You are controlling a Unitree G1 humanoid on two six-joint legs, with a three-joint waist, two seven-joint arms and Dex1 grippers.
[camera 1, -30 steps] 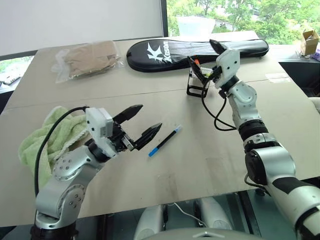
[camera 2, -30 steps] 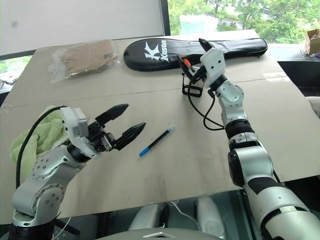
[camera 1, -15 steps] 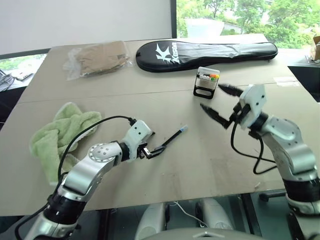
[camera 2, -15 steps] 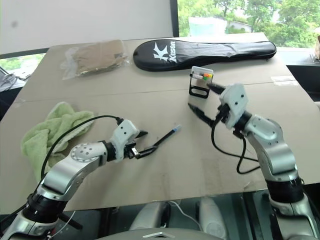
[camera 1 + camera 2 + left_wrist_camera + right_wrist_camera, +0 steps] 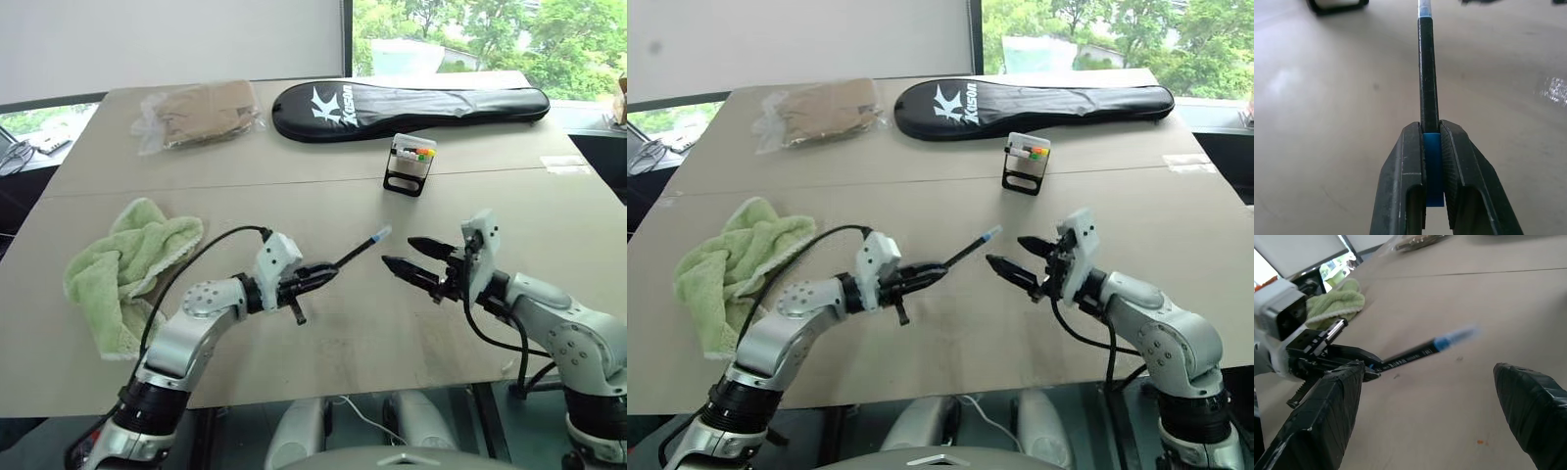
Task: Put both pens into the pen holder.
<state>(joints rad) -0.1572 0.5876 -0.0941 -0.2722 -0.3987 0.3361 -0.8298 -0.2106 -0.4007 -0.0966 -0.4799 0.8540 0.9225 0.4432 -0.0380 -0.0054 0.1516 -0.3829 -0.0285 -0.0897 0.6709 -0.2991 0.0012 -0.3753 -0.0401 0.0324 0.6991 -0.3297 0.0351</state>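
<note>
I need to grab the black pen by its pale blue end with my right gripper next, since my left gripper's fingers cover the black pen's other end.
My left gripper is shut on the blue cap of a slim black pen. The pen sticks out forward and to the right, and its pale blue end is raised off the table. The left wrist view shows the blue cap pinched between the two fingers, with the barrel running away from them. My right gripper stands open just right of the pen's pale end, apart from it, pointing left. The pen holder stands farther back on the table, with orange, yellow and green tips at its top.
A crumpled green towel lies at the left. A long black racket bag and a clear plastic bag of brown material lie along the far side. Bare tabletop spreads between the grippers and the holder.
My left gripper has shut on the pen's blue cap and the pen's far end has come up. My right gripper has drawn back from the holder and sunk to near the pen's end.
</note>
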